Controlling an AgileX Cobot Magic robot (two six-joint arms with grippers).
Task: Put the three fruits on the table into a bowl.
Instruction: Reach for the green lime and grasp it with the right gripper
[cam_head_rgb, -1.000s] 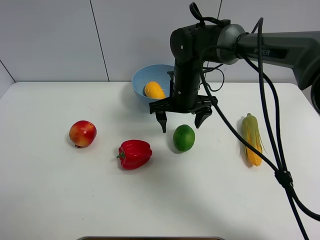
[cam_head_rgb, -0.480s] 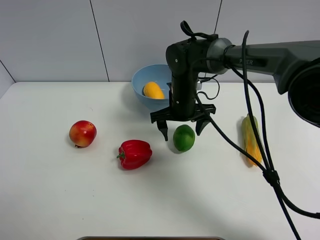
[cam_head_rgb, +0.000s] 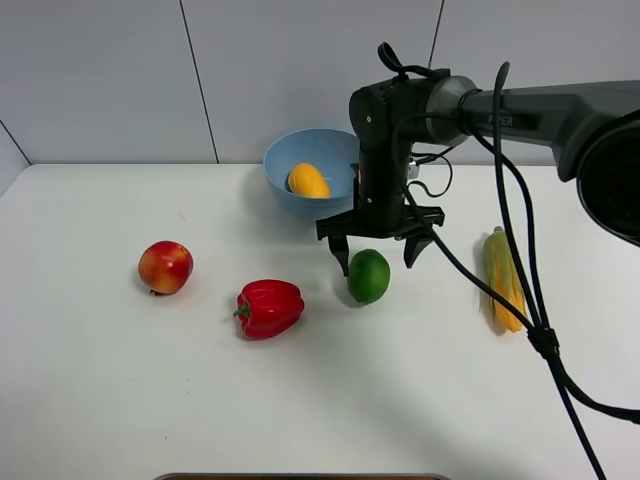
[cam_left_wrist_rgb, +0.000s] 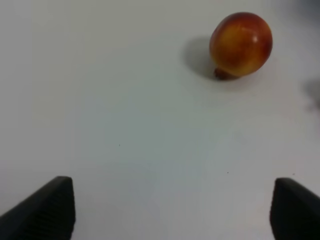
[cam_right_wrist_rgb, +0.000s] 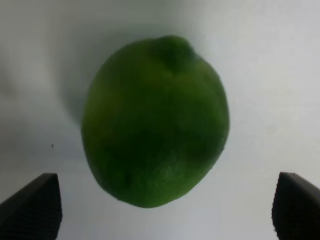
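I will put the green lime into the light-blue bowl (cam_head_rgb: 285, 158), so next I will grab it by its rounded middle (cam_head_rgb: 369, 278) with my right gripper.
The green lime (cam_head_rgb: 368, 276) lies on the white table (cam_head_rgb: 150, 400). My right gripper (cam_head_rgb: 378, 255) is open and points down just above the lime, one finger on each side of it. The right wrist view shows the lime (cam_right_wrist_rgb: 155, 120) close up between the spread fingertips (cam_right_wrist_rgb: 30, 205). The mango (cam_head_rgb: 307, 180) lies in the light-blue bowl (cam_head_rgb: 285, 158) at the back. The red-and-yellow fruit (cam_head_rgb: 165, 267) sits on the table at the left and shows in the left wrist view (cam_left_wrist_rgb: 241, 45). My left gripper (cam_left_wrist_rgb: 170, 207) is open and empty over bare table.
A glossy red bell pepper (cam_head_rgb: 269, 308) lies just left of the lime. A corn cob (cam_head_rgb: 504, 277) lies at the right. The right arm's black cables (cam_head_rgb: 525, 300) hang over the right side of the table.
My right gripper has come down from beside the bowl to the lime, then shifted a little right, so its open fingers now straddle the lime. The fruits have not moved.
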